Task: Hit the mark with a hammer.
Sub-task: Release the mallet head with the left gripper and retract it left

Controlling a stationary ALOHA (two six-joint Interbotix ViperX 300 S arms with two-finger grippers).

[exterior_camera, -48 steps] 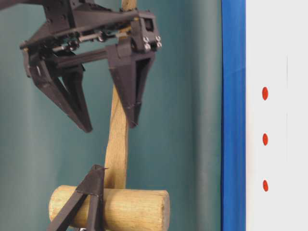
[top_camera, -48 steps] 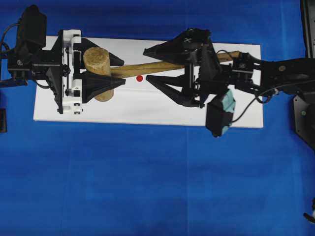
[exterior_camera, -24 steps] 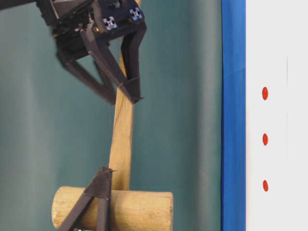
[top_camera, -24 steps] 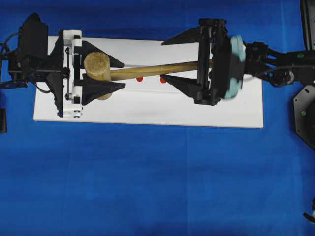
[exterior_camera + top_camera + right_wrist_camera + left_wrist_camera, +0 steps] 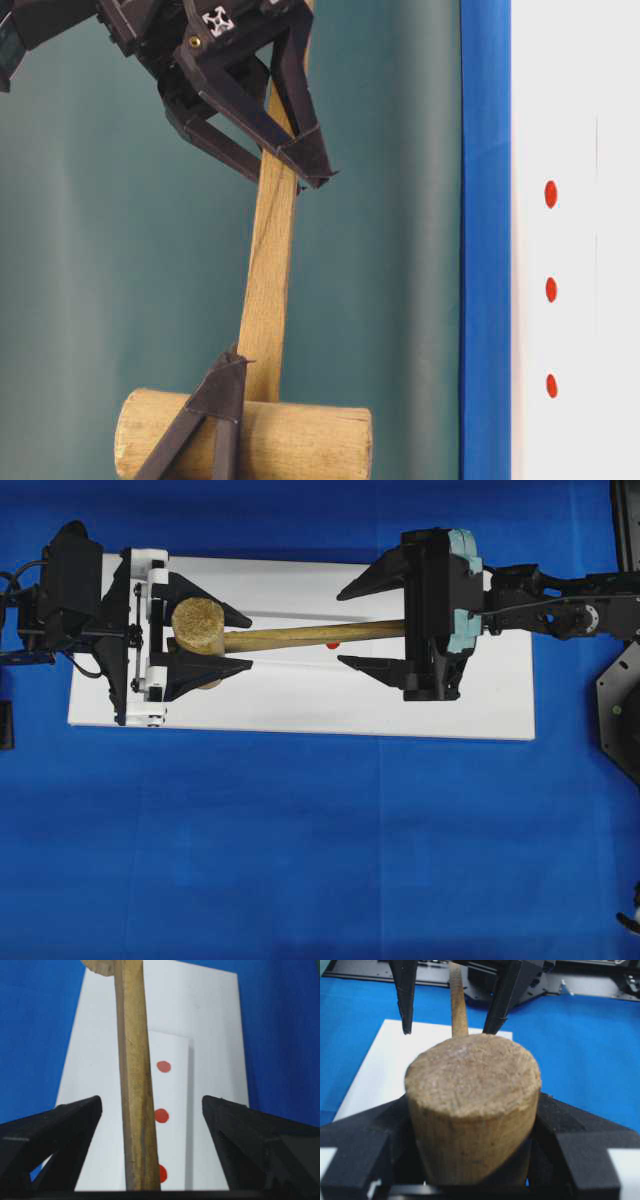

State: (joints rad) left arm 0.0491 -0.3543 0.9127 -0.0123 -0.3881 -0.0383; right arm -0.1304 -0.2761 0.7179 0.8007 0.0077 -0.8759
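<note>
My left fingers already cover both sides of the hammer's thick head, so my right gripper should next grab its flat handle (image 5: 375, 631).
The wooden hammer (image 5: 300, 635) hangs in the air above the white board (image 5: 300, 705). My left gripper (image 5: 245, 637) is shut on its thick head (image 5: 470, 1070), with a black finger (image 5: 360, 1145) pressed to each side. The long handle (image 5: 132, 1085) runs to the right between the jaws of my right gripper (image 5: 342, 628), which stands open around it without touching. Three red marks (image 5: 163, 1066) sit in a row on the board below the handle; the nearest one (image 5: 163, 1174) is half hidden by it. From table level the marks (image 5: 550, 290) lie well apart from the hammer (image 5: 268, 290).
Blue cloth (image 5: 300, 860) covers the table all round the board. The right arm (image 5: 560, 615) reaches in from the right edge. A black base (image 5: 620, 710) stands at the far right.
My right gripper has turned at the wrist and levelled out, so its open jaws now straddle the handle. The hammer shifted a little in the left grip's hold.
</note>
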